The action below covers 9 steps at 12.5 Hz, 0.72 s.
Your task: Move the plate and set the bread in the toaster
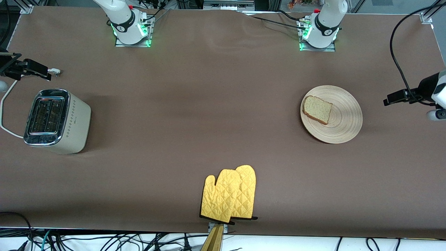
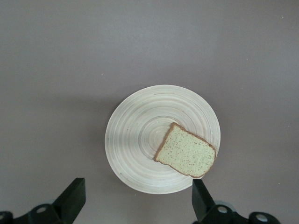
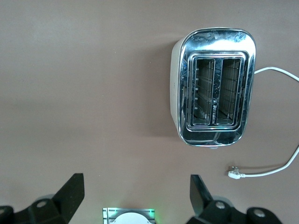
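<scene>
Next, my left gripper takes hold of the plate by its round rim [image 1: 360, 121] to move it with its bread toward the toaster [image 1: 57, 120].
The pale wooden plate [image 1: 343, 118] lies on the table toward the left arm's end. The bread [image 1: 317, 109] lies flat on the plate, off its middle. The cream toaster [image 1: 57, 120] stands toward the right arm's end, chrome top up and both slots empty. My left gripper [image 2: 138, 185] hangs high over the table beside the plate [image 2: 140, 135] and bread [image 2: 186, 156], open and empty. My right gripper [image 3: 136, 179] hangs high near the toaster [image 3: 215, 86], open and empty.
Two yellow oven mitts [image 1: 230, 195] lie by the table edge nearest the front camera, midway along it. The toaster's white cord [image 1: 5, 104] loops beside it, and its plug [image 1: 55, 72] lies loose on the brown table cloth.
</scene>
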### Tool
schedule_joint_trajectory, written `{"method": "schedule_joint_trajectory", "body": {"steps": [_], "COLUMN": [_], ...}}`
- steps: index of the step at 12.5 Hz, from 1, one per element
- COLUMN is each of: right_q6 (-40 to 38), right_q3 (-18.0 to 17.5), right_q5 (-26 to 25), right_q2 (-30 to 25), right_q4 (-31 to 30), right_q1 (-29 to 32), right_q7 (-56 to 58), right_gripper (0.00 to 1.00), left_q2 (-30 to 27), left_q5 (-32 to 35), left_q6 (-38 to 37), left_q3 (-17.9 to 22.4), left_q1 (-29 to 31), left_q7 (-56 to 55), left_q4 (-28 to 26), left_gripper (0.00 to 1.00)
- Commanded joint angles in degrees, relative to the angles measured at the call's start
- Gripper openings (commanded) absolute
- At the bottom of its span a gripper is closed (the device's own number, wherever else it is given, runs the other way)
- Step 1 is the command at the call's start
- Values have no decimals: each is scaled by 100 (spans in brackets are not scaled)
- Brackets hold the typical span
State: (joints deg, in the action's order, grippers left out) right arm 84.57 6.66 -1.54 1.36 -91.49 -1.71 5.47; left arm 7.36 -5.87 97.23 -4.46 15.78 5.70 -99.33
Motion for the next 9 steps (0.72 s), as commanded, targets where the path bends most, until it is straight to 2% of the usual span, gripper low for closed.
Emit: {"method": "schedule_joint_trajectory", "body": {"steps": [1, 5, 9], "right_q6": [-72, -90, -90], "right_q3": [19, 19, 28], "right_q5": [93, 93, 93], "right_q2": [-13, -4, -4], "right_q4": [18, 18, 18], "right_q1": [22, 22, 22], "right_q7": [95, 95, 95], "right_gripper": [100, 100, 100], "left_q2": [562, 1591, 2373], "left_q5": [-605, -1441, -1732], "left_q6": [252, 253, 261], "left_q3": [-55, -55, -55], "left_q1": [600, 1321, 1665], "left_q7": [1149, 3047, 4121], "left_q4": [-148, -156, -183], "left_gripper": [100, 100, 100]}}
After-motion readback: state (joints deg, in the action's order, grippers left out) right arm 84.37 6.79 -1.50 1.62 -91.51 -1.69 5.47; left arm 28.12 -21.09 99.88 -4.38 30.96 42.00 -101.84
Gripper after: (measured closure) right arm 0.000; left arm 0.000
